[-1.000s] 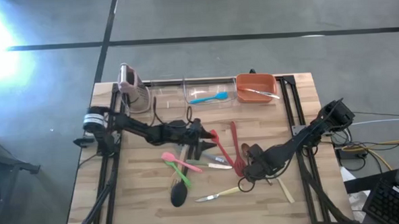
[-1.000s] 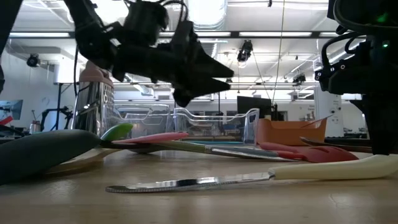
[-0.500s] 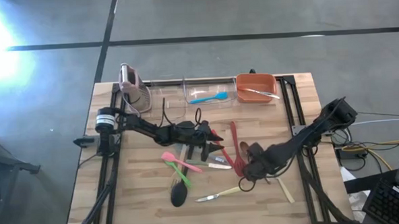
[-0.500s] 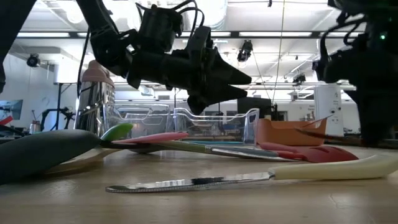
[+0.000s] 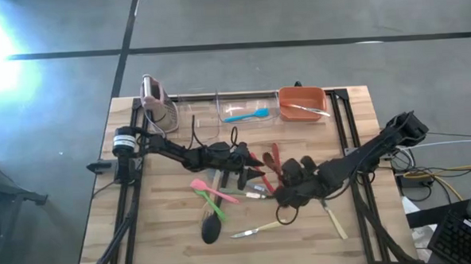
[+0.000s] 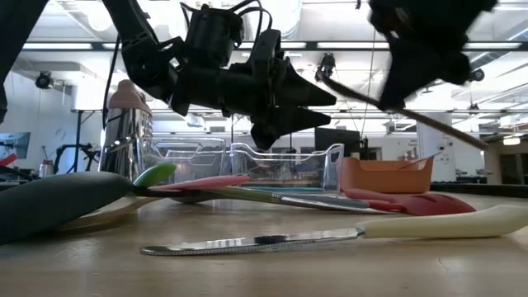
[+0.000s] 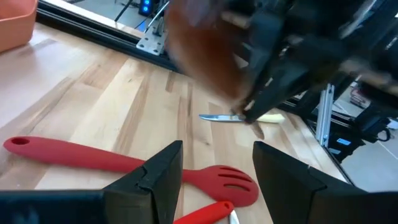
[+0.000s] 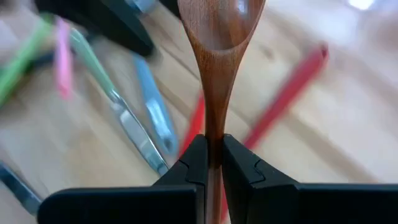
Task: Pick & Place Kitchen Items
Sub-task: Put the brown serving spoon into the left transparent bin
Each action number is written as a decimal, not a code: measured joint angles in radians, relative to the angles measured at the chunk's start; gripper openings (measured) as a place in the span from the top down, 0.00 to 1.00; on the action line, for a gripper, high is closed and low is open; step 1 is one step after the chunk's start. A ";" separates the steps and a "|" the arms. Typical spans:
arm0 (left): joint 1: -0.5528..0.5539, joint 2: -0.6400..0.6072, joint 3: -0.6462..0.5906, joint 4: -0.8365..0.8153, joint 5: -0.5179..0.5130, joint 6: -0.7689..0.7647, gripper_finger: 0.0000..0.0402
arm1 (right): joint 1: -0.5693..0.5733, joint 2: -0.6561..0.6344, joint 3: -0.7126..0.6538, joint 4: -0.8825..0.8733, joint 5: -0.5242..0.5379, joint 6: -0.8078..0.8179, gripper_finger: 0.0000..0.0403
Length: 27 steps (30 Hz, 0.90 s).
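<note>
The fingers stop short of the brown spoon's bowl (image 5: 269, 160), so closing now would miss. My left gripper should move about 4 cm up and about 3 cm toward the bowl next, then close on it.
My right gripper (image 8: 213, 146) is shut on a brown wooden spoon (image 8: 219, 37), which it holds above the table's middle (image 5: 288, 187). In the low view the spoon's handle (image 6: 437, 128) slants through the air. My left gripper (image 7: 217, 177) is open and holds nothing. It hovers level over a red slotted spatula (image 7: 124, 165) left of the right gripper (image 5: 249, 165). Flat on the table lie a pink spatula (image 5: 202, 186), a green spoon (image 5: 220, 199), a black ladle (image 5: 212, 227) and a pale-handled knife (image 5: 257, 228). My right gripper pinches the spoon's neck (image 8: 215, 121), just below the bowl, between its two fingers. The spoon lies across the fingers, its bowl (image 8: 221, 18) sticking out to one side. The fingers slant down. The spoon is lifted clear of the table and tilted.
Along the far edge stand a pink-topped rack (image 5: 155, 104), a clear bin (image 5: 246, 108) with a blue spatula inside, and an orange bin (image 5: 302, 104) with a utensil. A pale-handled knife (image 5: 333, 222) lies near the right rail. The table's near left is bare wood (image 5: 145, 239).
My right gripper has risen from the table with the wooden spoon, gone a little toward the table's left and turned. The spoon is now lifted clear and tilted. My left gripper went slightly toward the right, then kept still, open.
</note>
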 joint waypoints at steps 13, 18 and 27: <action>-0.001 0.000 0.007 0.135 0.155 -0.046 0.51 | -0.005 0.041 0.103 0.009 0.062 -0.150 0.97; 0.000 -0.001 0.018 0.142 0.155 -0.043 0.51 | -0.015 0.053 0.105 0.045 0.060 -0.164 0.97; 0.002 -0.001 0.032 0.142 0.155 -0.039 0.51 | -0.027 0.054 0.106 0.098 0.059 -0.207 0.97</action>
